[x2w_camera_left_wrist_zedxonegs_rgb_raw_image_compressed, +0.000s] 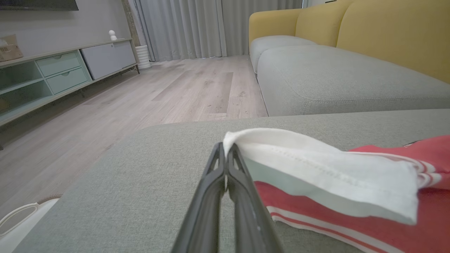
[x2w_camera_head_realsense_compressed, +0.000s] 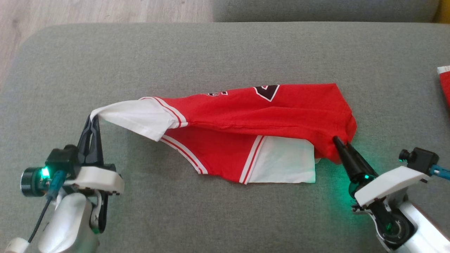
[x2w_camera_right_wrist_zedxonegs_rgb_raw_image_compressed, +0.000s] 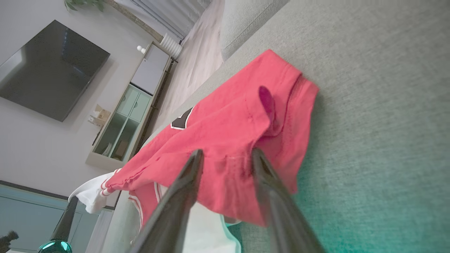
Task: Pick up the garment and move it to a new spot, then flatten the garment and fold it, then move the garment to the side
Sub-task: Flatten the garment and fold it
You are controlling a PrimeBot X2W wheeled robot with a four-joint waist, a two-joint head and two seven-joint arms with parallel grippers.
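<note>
Next, the right gripper grabs the garment by its red hem edge, to flatten the garment with its white sleeve (x2w_camera_head_realsense_compressed: 133,116) stretched out opposite.
A red garment (x2w_camera_head_realsense_compressed: 260,116) with white sleeves and red-striped trim lies loosely doubled over on the grey cushion (x2w_camera_head_realsense_compressed: 211,52). My left gripper (x2w_camera_head_realsense_compressed: 94,117) is shut on the tip of the white sleeve, which it holds a little off the cushion; the left wrist view shows the pinched sleeve (x2w_camera_left_wrist_zedxonegs_rgb_raw_image_compressed: 316,165) at the fingertips of that gripper (x2w_camera_left_wrist_zedxonegs_rgb_raw_image_compressed: 225,147). At the garment's right corner, my right gripper (x2w_camera_head_realsense_compressed: 341,140) is open. In the right wrist view the two fingers of that gripper (x2w_camera_right_wrist_zedxonegs_rgb_raw_image_compressed: 226,154) stand apart on either side of the red hem (x2w_camera_right_wrist_zedxonegs_rgb_raw_image_compressed: 228,165).
Another red-and-white piece (x2w_camera_head_realsense_compressed: 444,84) lies at the cushion's right edge. Wooden floor (x2w_camera_head_realsense_compressed: 88,10) runs past the far left edge. A grey sofa with yellow backs (x2w_camera_left_wrist_zedxonegs_rgb_raw_image_compressed: 351,77) stands beyond, and a low cabinet (x2w_camera_left_wrist_zedxonegs_rgb_raw_image_compressed: 52,70) lines the wall.
</note>
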